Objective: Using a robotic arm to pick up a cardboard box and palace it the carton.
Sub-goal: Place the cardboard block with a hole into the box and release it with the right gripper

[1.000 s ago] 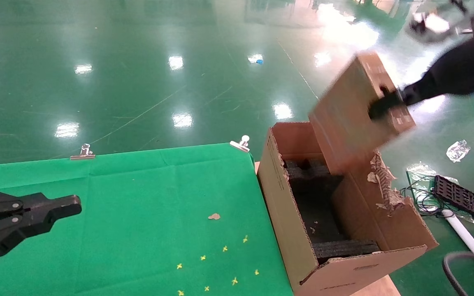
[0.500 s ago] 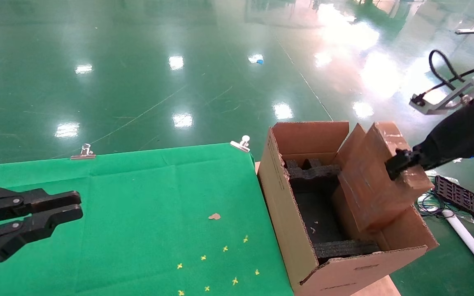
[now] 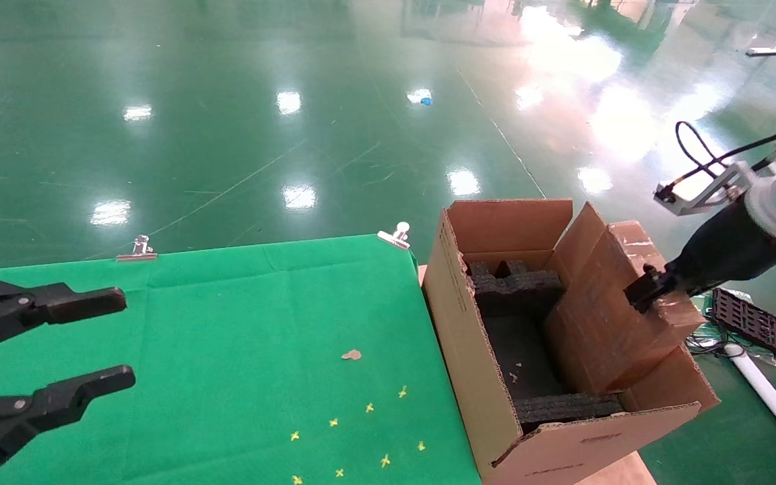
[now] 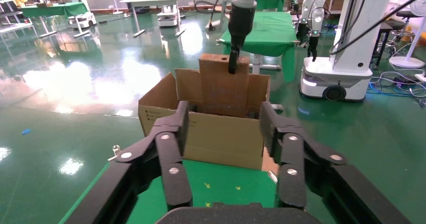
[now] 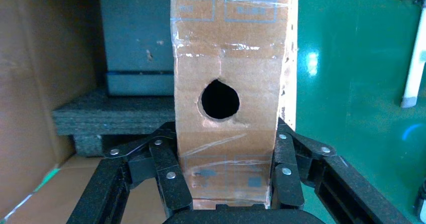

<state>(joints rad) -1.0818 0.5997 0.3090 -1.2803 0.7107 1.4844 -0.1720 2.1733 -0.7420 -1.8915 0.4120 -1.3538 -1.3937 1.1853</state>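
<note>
The cardboard box (image 3: 600,323) stands tall above the slot beside the dark foam, so I should hold it and lower it about 11 cm, moving about 6 cm across toward the inside of the carton, before opening my right gripper.
The cardboard box (image 3: 600,323), slim, brown and taped, stands tilted in the right side of the carton (image 3: 459,350), its lower part below the rim. The robotic arm (image 3: 731,249) comes in from the right, and my right gripper (image 3: 644,293) is shut on the box's upper end. In the right wrist view the fingers (image 5: 168,169) clamp both sides of the box (image 5: 228,53) below its round hole, with dark foam inserts (image 5: 115,116) beside it. My left gripper (image 3: 120,339) hovers open over the green table; its wrist view shows nothing between its fingers (image 4: 224,118) and the carton (image 4: 211,138) beyond.
The green cloth table (image 3: 226,316) is held by metal clips (image 3: 395,234) and carries yellow cross marks (image 3: 361,431). On the floor to the carton's right lie a black tray (image 3: 755,323), cables and a white pole (image 3: 765,391).
My right gripper has brought the box down from above the carton into its right side. My left gripper has gone from shut to open.
</note>
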